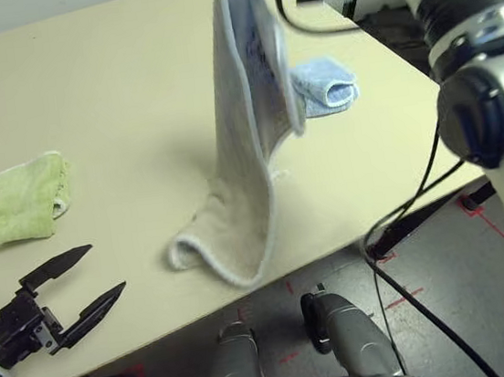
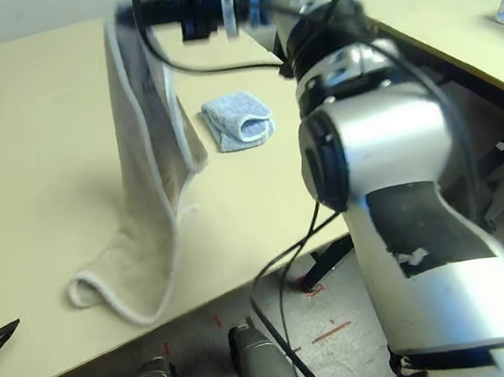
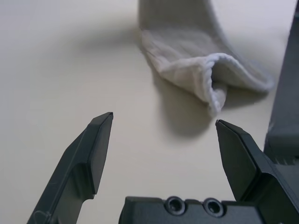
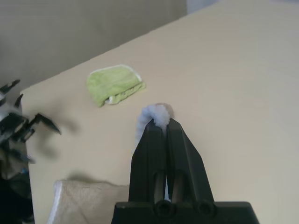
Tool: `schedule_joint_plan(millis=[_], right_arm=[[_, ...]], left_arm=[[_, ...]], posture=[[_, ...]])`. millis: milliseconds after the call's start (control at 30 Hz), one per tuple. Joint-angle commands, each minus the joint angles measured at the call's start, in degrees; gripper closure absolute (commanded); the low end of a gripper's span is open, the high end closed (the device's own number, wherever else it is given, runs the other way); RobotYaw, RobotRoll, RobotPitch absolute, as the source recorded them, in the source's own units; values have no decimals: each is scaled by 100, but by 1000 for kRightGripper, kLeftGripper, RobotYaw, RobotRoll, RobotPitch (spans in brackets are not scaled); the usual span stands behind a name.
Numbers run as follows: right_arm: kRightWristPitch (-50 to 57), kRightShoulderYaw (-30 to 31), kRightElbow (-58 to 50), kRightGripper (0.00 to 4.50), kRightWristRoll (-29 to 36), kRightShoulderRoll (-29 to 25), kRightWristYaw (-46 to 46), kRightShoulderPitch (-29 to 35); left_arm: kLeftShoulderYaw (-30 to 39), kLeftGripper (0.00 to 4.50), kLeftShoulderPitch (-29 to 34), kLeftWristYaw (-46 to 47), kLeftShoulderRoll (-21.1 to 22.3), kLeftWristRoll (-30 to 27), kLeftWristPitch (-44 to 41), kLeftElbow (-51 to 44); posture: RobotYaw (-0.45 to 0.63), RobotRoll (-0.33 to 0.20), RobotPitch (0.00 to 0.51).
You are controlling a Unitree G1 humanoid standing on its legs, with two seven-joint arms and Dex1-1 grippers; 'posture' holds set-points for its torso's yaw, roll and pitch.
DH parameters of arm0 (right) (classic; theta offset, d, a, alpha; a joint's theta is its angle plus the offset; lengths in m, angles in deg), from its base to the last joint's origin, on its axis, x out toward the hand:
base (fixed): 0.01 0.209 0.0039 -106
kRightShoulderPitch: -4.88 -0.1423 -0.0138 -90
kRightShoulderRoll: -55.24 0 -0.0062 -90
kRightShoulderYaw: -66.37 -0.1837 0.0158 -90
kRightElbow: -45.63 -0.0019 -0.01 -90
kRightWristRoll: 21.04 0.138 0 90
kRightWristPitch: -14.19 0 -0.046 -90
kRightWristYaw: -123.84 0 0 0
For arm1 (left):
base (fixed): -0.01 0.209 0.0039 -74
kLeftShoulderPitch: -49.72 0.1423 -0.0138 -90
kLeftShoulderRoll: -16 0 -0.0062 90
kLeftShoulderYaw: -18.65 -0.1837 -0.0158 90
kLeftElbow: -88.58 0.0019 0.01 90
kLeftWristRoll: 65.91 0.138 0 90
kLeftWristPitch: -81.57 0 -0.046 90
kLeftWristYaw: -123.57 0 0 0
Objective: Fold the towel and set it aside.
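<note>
Next, my left gripper pinches the towel's curled corner (image 1: 182, 250), since that corner stands up off the table while the rest of the towel drapes slack (image 1: 242, 144).
The towel (image 1: 249, 124), beige with white edging, hangs in a long drape from my right gripper (image 4: 161, 125), which is shut on its top edge high above the table. Its lower end (image 1: 218, 248) lies doubled over on the tabletop close to the front edge. In the right wrist view a tuft of the towel (image 4: 156, 114) pokes out between the closed fingertips. My left gripper (image 1: 105, 267) hovers low over the table's front left, to the left of the towel's lower end, and is open with nothing in it. The left wrist view shows that folded end (image 3: 205, 70) just beyond the open fingers.
A small lime-green towel (image 1: 19, 200) lies at the left of the table (image 1: 112, 95), and a small folded light-blue towel (image 1: 324, 85) lies behind the hanging cloth on the right. The front edge is close to the towel's lower end. Black cables (image 1: 418, 196) hang off my right arm.
</note>
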Motion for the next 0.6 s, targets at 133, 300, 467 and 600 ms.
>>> schedule_joint_plan(millis=[133,300,467,600], right_arm=[[131,-656,-12,4446,372,95,-983,-2],[136,-1075,164,4446,514,-94,-1581,-11],[104,-1197,229,4446,502,-136,-1807,50],[53,-1217,253,4446,475,-130,-1887,112]], left_arm=[[-434,0,-6,399,178,538,-61,-875],[-1491,0,-429,845,417,1690,225,-2001],[-2246,0,-907,930,756,2467,627,-2294],[-2811,0,-1294,920,1007,2914,816,-2365]], posture=[[-35,0,157],[-36,0,157],[-40,0,164],[-42,0,165]])
